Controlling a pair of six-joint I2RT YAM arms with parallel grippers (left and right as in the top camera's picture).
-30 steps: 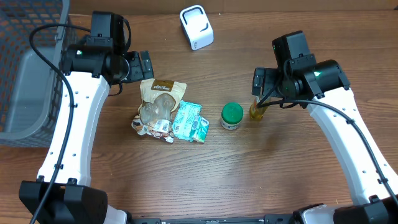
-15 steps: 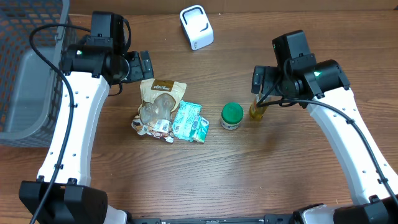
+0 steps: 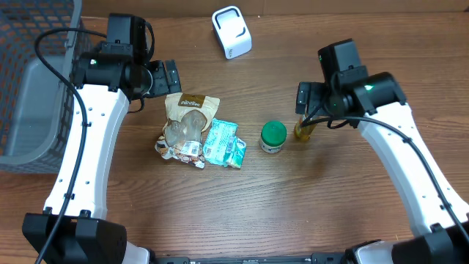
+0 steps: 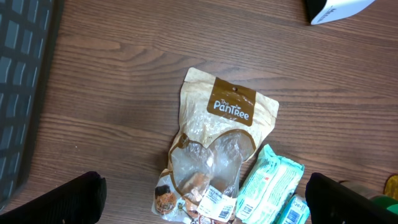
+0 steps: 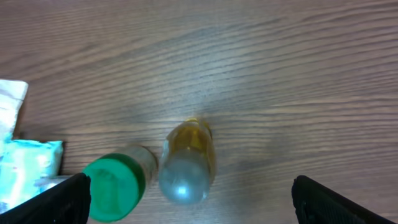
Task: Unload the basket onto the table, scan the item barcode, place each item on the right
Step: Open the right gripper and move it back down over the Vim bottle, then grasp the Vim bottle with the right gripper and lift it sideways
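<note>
My right gripper comes from above and grabs the small yellow bottle by its top end next, which leaves the bottle's body uncovered for barcode scanning.
A white barcode scanner stands at the back of the table. A brown snack pouch lies beside teal packets, with a green-lidded jar and a small yellow bottle to their right. My left gripper hovers open above the pouch's top edge. In the left wrist view the pouch and a teal packet lie below the open left gripper. My right gripper hangs open over the bottle. The right wrist view shows the bottle and jar between the fingers of the open right gripper.
A grey mesh basket sits at the left edge, its wall also in the left wrist view as the basket. The scanner's corner shows at the upper right there. Bare wood lies in front of the items.
The right arm has dropped slightly above the bottle. The left arm and all items have stayed put.
</note>
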